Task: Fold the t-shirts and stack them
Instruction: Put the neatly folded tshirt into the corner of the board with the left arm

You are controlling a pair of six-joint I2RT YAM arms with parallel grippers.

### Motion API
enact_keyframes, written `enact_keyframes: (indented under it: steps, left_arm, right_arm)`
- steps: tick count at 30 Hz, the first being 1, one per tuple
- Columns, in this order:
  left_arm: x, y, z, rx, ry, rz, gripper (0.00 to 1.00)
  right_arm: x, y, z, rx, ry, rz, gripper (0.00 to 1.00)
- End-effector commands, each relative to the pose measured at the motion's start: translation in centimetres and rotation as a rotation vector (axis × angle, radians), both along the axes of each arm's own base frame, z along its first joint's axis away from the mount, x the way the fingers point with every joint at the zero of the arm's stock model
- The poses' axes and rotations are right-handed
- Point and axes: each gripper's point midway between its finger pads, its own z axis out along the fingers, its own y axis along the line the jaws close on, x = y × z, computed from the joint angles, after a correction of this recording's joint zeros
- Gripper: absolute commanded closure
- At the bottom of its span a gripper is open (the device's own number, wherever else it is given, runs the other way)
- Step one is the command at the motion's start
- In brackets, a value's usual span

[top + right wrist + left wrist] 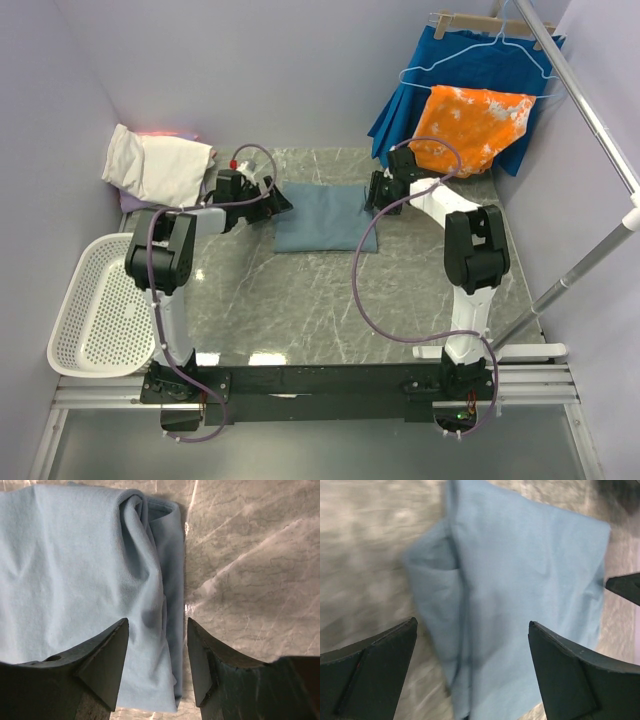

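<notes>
The folded blue-grey t-shirt needs to be stacked there, so I will next grab it with my left gripper by its layered edge nearest the cream-white shirt (160, 165).
The dusty blue-grey t-shirt (318, 217) lies folded into a rectangle on the marble table, between the two grippers. My left gripper (280, 199) is open at its left edge; the left wrist view shows the shirt (520, 590) between the spread fingers (375, 670). My right gripper (373, 193) is partly open at its right edge; in the right wrist view the folded edge of the shirt (75, 570) lies between the fingers (105, 655). The cream-white folded shirt (160, 165) sits at the far left, on a lavender one (128, 203) that barely shows.
A white perforated basket (100, 305) stands at the left front. A bright blue pleated garment (480, 75) and an orange-and-white blotched cloth (470, 125) hang at the back right by a metal rail (585, 110). A purple cable (365, 290) loops over the table.
</notes>
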Motion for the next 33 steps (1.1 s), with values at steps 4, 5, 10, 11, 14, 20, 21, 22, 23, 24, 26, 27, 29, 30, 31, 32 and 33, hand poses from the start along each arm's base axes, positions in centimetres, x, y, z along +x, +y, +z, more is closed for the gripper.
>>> enact_keyframes:
  steps: [4, 5, 10, 11, 14, 20, 21, 22, 23, 24, 26, 27, 29, 30, 31, 32, 33]
  left_arm:
    - [-2.8, -5.4, -3.7, -0.052, 0.126, -0.147, 0.03]
    - [-3.1, -6.1, -3.7, -0.064, 0.130, -0.164, 0.03]
    - [-4.0, -8.1, -4.7, -0.122, 0.160, -0.205, 0.12]
    - [-4.1, -8.6, -4.7, -0.127, 0.164, -0.212, 0.14]
    - [-4.0, -10.0, -4.7, -0.146, 0.163, -0.245, 0.28]
    - [-3.6, -12.2, -4.7, -0.208, 0.180, -0.300, 0.74]
    - [-3.3, -12.7, -4.3, -0.216, 0.169, -0.312, 0.78]
    - [-3.4, -13.0, -4.7, -0.224, 0.181, -0.315, 0.82]
    - [-3.5, -13.4, -4.6, -0.231, 0.180, -0.324, 0.93]
    - [-3.3, -13.6, -4.5, -0.237, 0.175, -0.323, 0.99]
    - [-2.9, -13.6, -4.1, -0.241, 0.161, -0.314, 0.99]
    - [-2.6, -13.5, -3.7, -0.236, 0.151, -0.304, 0.99]
    - [-1.4, -12.5, -2.3, -0.177, 0.111, -0.258, 0.99]
    - [-0.2, -12.2, 0.5, -0.140, 0.029, -0.256, 0.99]
    - [0.0, -11.0, 0.6, -0.085, 0.061, -0.218, 0.99]
    - [1.1, -9.7, 1.4, -0.046, 0.046, -0.176, 0.99]
    - [3.0, -8.6, 3.5, -0.002, -0.002, -0.124, 0.99]
  right_arm:
    - [0.3, 0.8, -0.9, 0.056, 0.014, 0.033, 0.43]
    - [0.2, 0.9, -1.1, 0.060, 0.019, 0.035, 0.42]
    - [0.0, 1.7, -2.7, 0.088, 0.075, 0.064, 0.43]
    - [-0.1, 1.9, -2.8, 0.100, 0.084, 0.074, 0.42]
    - [-0.3, 2.2, -3.5, 0.109, 0.109, 0.081, 0.42]
    - [-0.9, 2.9, -4.5, 0.143, 0.145, 0.118, 0.41]
    - [-1.0, 3.1, -4.4, 0.153, 0.149, 0.124, 0.41]
    - [-1.0, 3.1, -4.3, 0.155, 0.146, 0.128, 0.41]
    - [-1.0, 3.1, -4.4, 0.155, 0.147, 0.128, 0.41]
    - [-1.0, 3.1, -4.5, 0.155, 0.151, 0.126, 0.41]
    - [-0.9, 3.1, -4.5, 0.150, 0.149, 0.126, 0.41]
    - [-0.8, 3.0, -4.3, 0.149, 0.141, 0.120, 0.41]
    - [-1.0, 2.7, -4.3, 0.137, 0.137, 0.110, 0.41]
    - [-0.8, 2.7, -3.8, 0.135, 0.116, 0.108, 0.41]
    - [-1.1, 2.4, -4.1, 0.129, 0.120, 0.097, 0.41]
    - [-1.0, 2.2, -4.0, 0.116, 0.111, 0.088, 0.41]
    - [-0.8, 2.1, -3.5, 0.115, 0.091, 0.088, 0.41]
